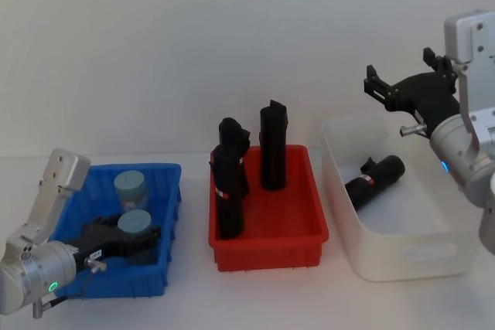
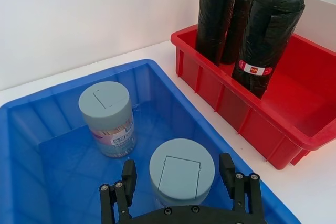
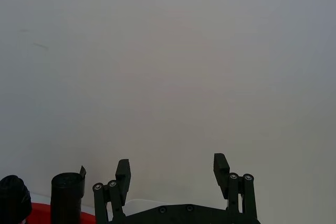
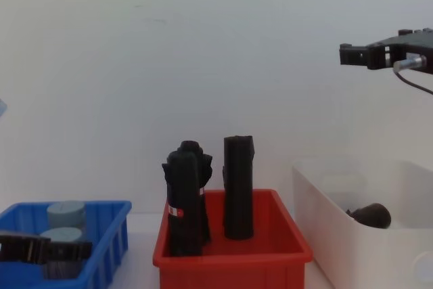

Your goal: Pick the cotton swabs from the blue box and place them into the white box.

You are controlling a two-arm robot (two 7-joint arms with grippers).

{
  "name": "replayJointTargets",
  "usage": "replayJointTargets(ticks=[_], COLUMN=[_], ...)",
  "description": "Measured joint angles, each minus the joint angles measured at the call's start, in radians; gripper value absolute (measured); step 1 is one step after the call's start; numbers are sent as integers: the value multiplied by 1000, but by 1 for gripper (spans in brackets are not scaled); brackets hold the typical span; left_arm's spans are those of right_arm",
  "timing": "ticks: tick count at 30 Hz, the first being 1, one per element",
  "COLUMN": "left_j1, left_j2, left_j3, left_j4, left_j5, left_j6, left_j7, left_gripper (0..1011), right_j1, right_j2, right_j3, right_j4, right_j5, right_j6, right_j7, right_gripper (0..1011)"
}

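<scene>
The front tub needs to go to the white box, so my left gripper should next pick up the tub by its lidded end.
Two cotton swab tubs with grey-blue lids stand in the blue box: one at the back, one nearer the front. My left gripper is down inside the blue box, open, with a finger on each side of the front tub and a gap between each finger and the tub. My right gripper hangs high above the white box, open and holding nothing.
Between the two boxes sits a red bin with three tall black rolls standing in it. Another black roll lies inside the white box. A plain white wall closes off the back of the table.
</scene>
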Motion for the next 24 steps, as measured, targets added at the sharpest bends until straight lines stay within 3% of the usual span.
replayJointTargets(ticks=[8, 16, 24], left_j1=[-5, -7, -8], left_j2=[-4, -6, -6], left_j3=[2, 3, 3], left_j4=[11, 16, 19], left_j5=[-1, -1, -1], left_j6=[-2, -3, -3], left_j7=[-5, -8, -9], left_gripper=[905, 673, 669], right_j1=[0, 0, 0], right_j2=[0, 0, 0], right_j3=[0, 0, 0], right_j4=[0, 0, 0], right_j5=[0, 0, 0], right_j6=[0, 0, 0], right_j7=[0, 0, 0], right_gripper=[1001, 1002, 1002])
